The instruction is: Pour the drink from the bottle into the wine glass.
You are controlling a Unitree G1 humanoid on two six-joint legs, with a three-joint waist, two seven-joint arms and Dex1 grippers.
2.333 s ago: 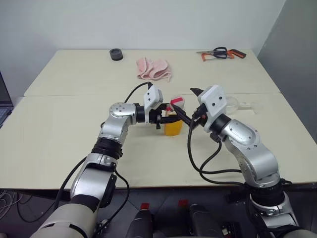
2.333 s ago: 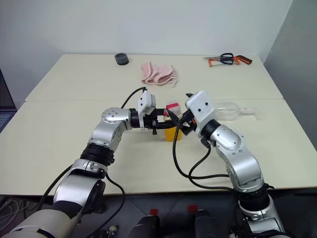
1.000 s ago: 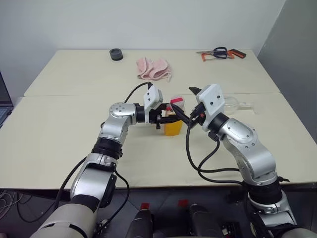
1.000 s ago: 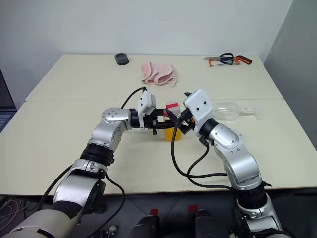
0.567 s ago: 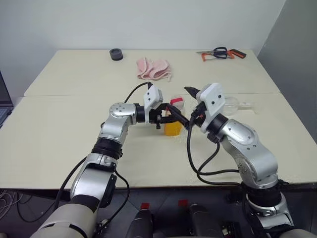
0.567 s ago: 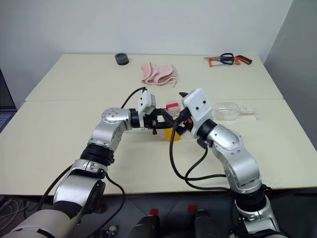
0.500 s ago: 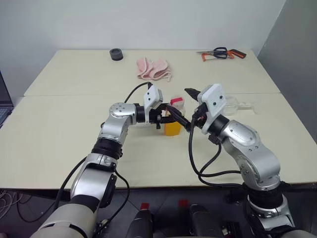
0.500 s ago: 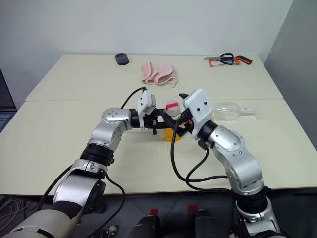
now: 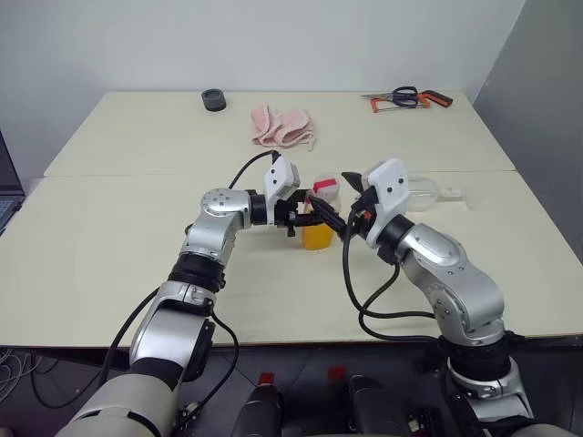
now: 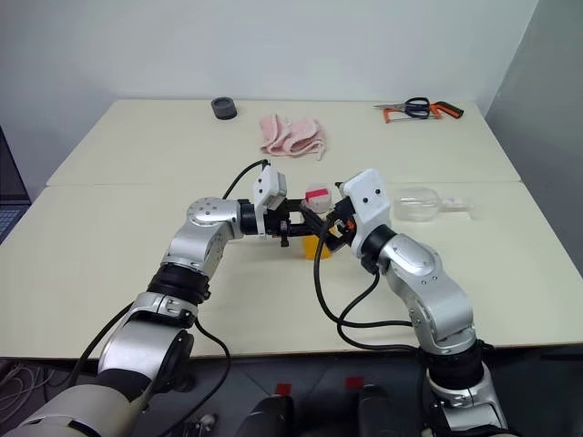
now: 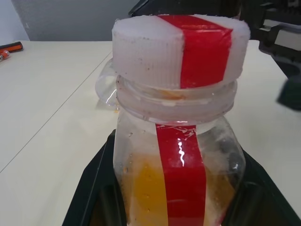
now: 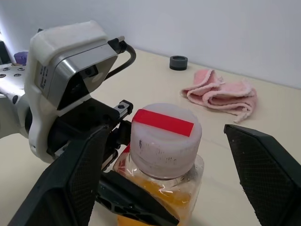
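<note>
The white cap (image 9: 326, 187) (image 12: 164, 134) is between my right gripper's fingertips and level with them, so my right gripper should close on it.
The bottle (image 9: 318, 232) stands upright near the table's middle, its lower half full of the orange drink (image 11: 141, 188). It has a white ribbed cap (image 12: 164, 134) with a red strip across it. My left gripper (image 9: 306, 218) is shut on the bottle's body from the left, one black finger (image 11: 91, 188) on each side. My right gripper (image 9: 338, 200) comes in from the right and is open, its two fingers (image 12: 77, 179) standing wide on either side of the cap without touching it. The wine glass (image 9: 426, 189) lies on its side on the table behind my right wrist.
A pink cloth (image 9: 282, 126) lies at the back middle, with a black roll (image 9: 213, 99) to its left. Black-handled scissors and a small saw (image 9: 407, 97) rest at the back right. A laptop's edge (image 9: 7, 187) shows at the far left.
My right gripper has rolled a little around the cap and its wrist now sits slightly lower. The left gripper and the bottle have stayed put.
</note>
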